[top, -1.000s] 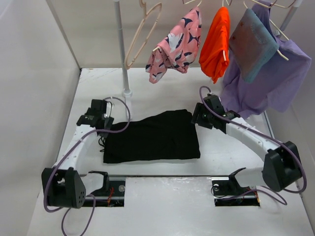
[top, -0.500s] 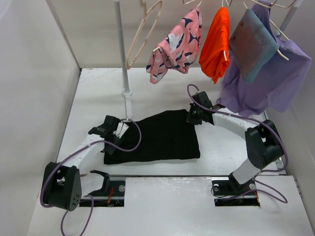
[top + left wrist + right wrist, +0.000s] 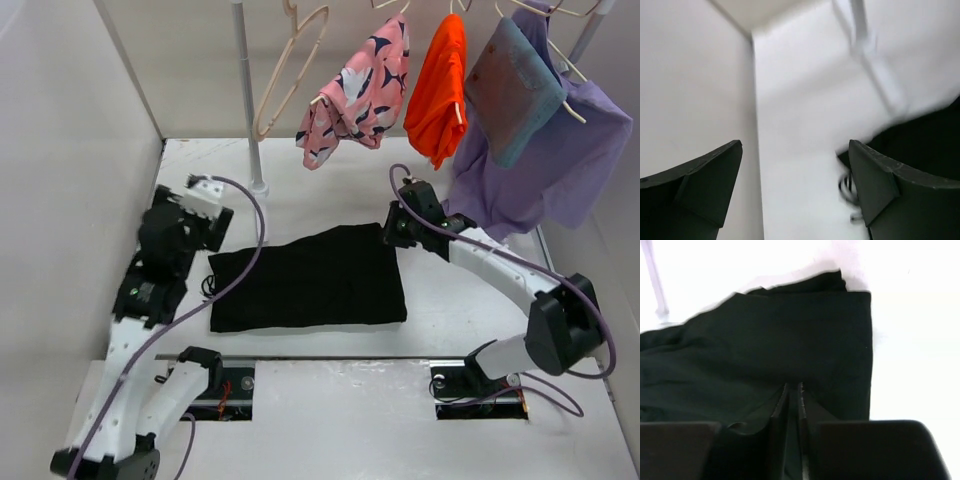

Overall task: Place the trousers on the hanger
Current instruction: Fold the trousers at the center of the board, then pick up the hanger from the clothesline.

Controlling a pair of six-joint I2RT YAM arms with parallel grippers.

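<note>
I will grab the empty beige hanger by its hook-side bar [image 3: 270, 87] with my left gripper next. The opposite bar then stays free, so I can place the trousers [image 3: 310, 280].
The black trousers [image 3: 310, 280] lie folded flat on the white table; they also show in the right wrist view [image 3: 765, 340] and at the right edge of the left wrist view [image 3: 932, 135]. The pale beige hanger [image 3: 263, 125] hangs empty from the rail at the back left. My left gripper [image 3: 190, 222] is raised above the table left of the trousers, open and empty [image 3: 795, 170]. My right gripper [image 3: 392, 232] is at the trousers' far right corner, its jaws shut with a hairline gap [image 3: 792, 390] over the cloth.
A white pole [image 3: 247, 100] stands behind the trousers. A pink patterned garment [image 3: 355, 95], an orange garment [image 3: 438, 85] and a purple shirt [image 3: 560, 150] hang on other hangers at the back. A white wall [image 3: 70, 200] runs along the left.
My left arm has lifted off the trousers' left edge and swung up and back to the left. My right gripper moved left to the trousers' corner and has stayed there. The trousers have not moved.
</note>
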